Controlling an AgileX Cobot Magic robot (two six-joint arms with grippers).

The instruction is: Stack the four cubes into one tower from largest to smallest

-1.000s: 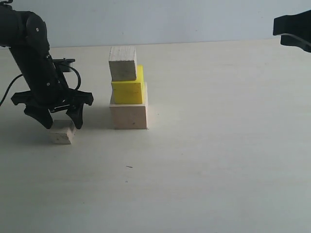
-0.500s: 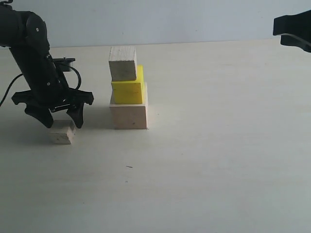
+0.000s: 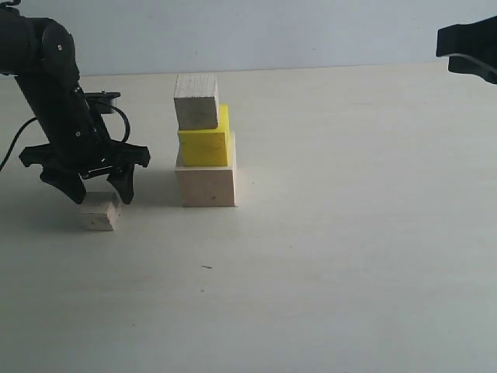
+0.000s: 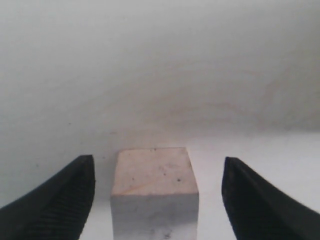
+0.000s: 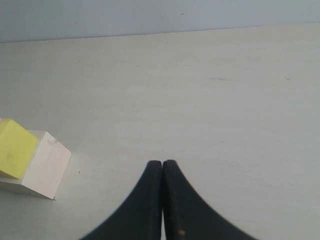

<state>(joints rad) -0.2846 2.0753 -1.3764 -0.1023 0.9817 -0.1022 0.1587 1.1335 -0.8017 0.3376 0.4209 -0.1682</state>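
My left gripper grabs the smallest pale cube (image 3: 99, 212) next, by its two opposite sides, so that the cube can top the tower (image 3: 197, 87).
A tower of three cubes stands mid-table: the largest pale wood cube (image 3: 206, 184) at the bottom, the yellow cube (image 3: 205, 143) on it, a smaller pale wood cube (image 3: 195, 101) on top, turned a little. The smallest pale cube (image 3: 99, 212) (image 4: 154, 192) lies on the table to the left. My left gripper (image 3: 100, 196) (image 4: 157, 172) hangs open just above it, one finger on each side, neither touching. My right gripper (image 5: 162, 164) is shut and empty, held high at the right edge of the exterior view. Its wrist view catches the largest cube (image 5: 42, 170) and the yellow cube (image 5: 15, 148).
The pale tabletop (image 3: 349, 233) runs back to a light wall. The left arm's black cable (image 3: 14, 144) loops at the far left. A small dark speck (image 3: 206, 266) lies on the table in front of the tower.
My left gripper has risen very slightly over the smallest cube. Nothing else has moved.
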